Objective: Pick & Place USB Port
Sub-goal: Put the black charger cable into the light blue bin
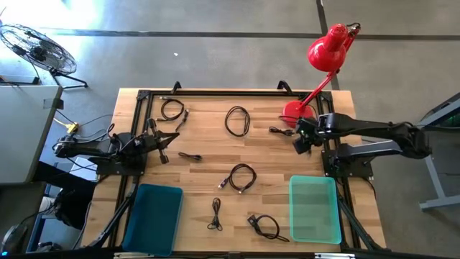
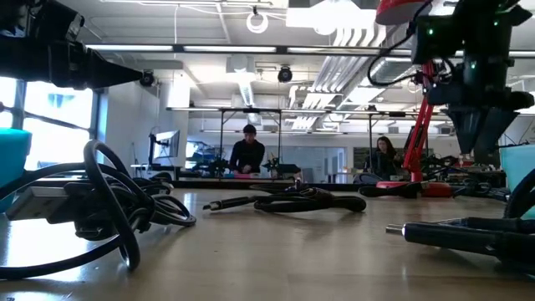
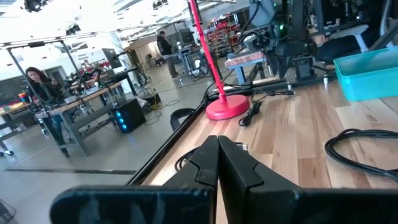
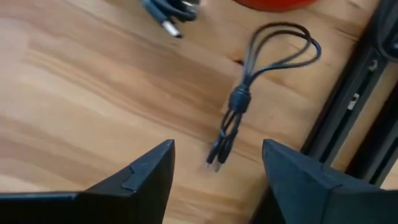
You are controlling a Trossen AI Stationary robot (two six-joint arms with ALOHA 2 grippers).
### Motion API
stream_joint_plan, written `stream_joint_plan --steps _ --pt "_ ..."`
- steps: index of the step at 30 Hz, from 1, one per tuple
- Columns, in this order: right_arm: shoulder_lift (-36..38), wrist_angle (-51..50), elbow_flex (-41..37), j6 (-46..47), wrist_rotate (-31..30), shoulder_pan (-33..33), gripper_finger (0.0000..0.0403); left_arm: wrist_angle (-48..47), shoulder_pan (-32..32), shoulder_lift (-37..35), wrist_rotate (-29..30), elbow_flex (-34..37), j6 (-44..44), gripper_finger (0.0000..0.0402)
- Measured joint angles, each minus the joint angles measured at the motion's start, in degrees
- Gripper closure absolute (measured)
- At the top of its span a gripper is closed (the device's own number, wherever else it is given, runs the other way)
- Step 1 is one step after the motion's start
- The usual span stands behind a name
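Observation:
My right gripper grabs its wrapped middle band (image 4: pixel 239 98) next, to place the small USB cable in the green bin.
Several black coiled USB cables lie on the wooden table (image 1: pixel 208 137). One small bundled USB cable (image 4: pixel 240 98) lies beside the red lamp base (image 1: pixel 296 111); in the high view this cable (image 1: pixel 279 131) sits at the back right. My right gripper (image 1: pixel 299 142) hovers over it, and in the right wrist view this gripper (image 4: pixel 217 147) is open, its fingers on either side of the cable's plugs without touching them. My left gripper (image 1: pixel 165 142) waits at the table's left, shut and empty; the left wrist view shows its fingers (image 3: pixel 217 142) pressed together.
A blue bin (image 1: pixel 152 216) stands at the front left and a green bin (image 1: pixel 314 208) at the front right. Other cables (image 1: pixel 237 120) (image 1: pixel 241 177) (image 1: pixel 264 226) lie between them. A red lamp (image 1: pixel 328 49) leans over the back right corner. A black frame rail (image 4: pixel 354 106) runs beside the cable.

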State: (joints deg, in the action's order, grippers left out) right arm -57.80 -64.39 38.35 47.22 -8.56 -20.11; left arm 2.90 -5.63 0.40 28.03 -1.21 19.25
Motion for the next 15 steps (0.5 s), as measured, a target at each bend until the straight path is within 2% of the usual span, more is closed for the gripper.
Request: stream_joint_plan --steps 7,15 --pt "-1.3 3.8 -1.5 -5.4 0.2 -5.7 0.0162 0.0 0.0 0.0 1.1 0.0 0.0 0.0378" --pt "-8.5 8.0 -3.0 -8.8 2.3 -9.5 0.0162 -0.1 0.0 0.0 1.1 0.0 0.0 0.0376"
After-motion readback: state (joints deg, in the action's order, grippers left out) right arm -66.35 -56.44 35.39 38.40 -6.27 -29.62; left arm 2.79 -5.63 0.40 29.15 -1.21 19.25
